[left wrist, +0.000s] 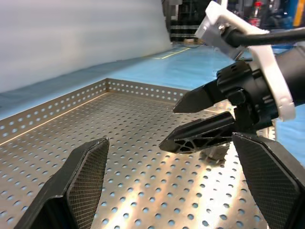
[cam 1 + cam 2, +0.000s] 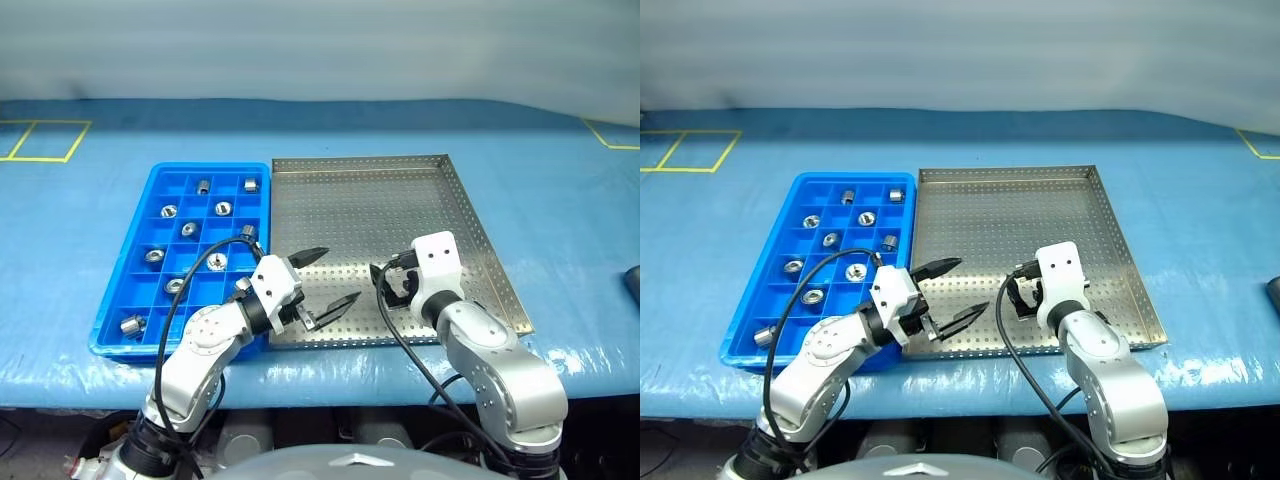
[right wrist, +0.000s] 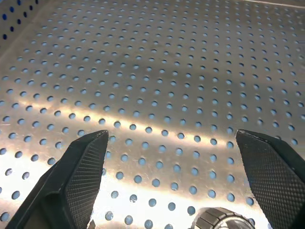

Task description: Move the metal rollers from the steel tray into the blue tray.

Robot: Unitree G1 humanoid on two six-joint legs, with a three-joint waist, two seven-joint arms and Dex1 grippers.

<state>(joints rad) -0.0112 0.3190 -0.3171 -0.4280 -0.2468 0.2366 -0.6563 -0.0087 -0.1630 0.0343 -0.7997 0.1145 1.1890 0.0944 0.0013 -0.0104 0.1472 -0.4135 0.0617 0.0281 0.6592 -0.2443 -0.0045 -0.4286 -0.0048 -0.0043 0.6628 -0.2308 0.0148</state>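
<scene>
My right gripper should move down about 5 cm toward the roller first, before it closes on it. The metal roller (image 3: 223,219) lies short of its fingers, so closing now would miss the roller.
The steel tray (image 2: 380,200) lies in the middle of the blue-covered table, with the blue tray (image 2: 112,318) against its left side. Several metal rollers (image 2: 216,262) sit singly in the blue tray's compartments. One more metal roller (image 3: 219,220) rests on the steel tray's perforated base, close below my right gripper (image 2: 388,285), whose fingers stand wide open and empty over the tray's near part. My left gripper (image 2: 340,274) hovers open over the steel tray's near left corner, pointing at the right gripper (image 1: 209,119), nothing between its fingers.
Yellow tape marks (image 2: 45,140) lie on the table cover at the far left, and further tape marks (image 2: 610,135) at the far right. A dark object (image 2: 633,285) shows at the right edge. The steel tray's low rim (image 1: 57,102) runs around the base.
</scene>
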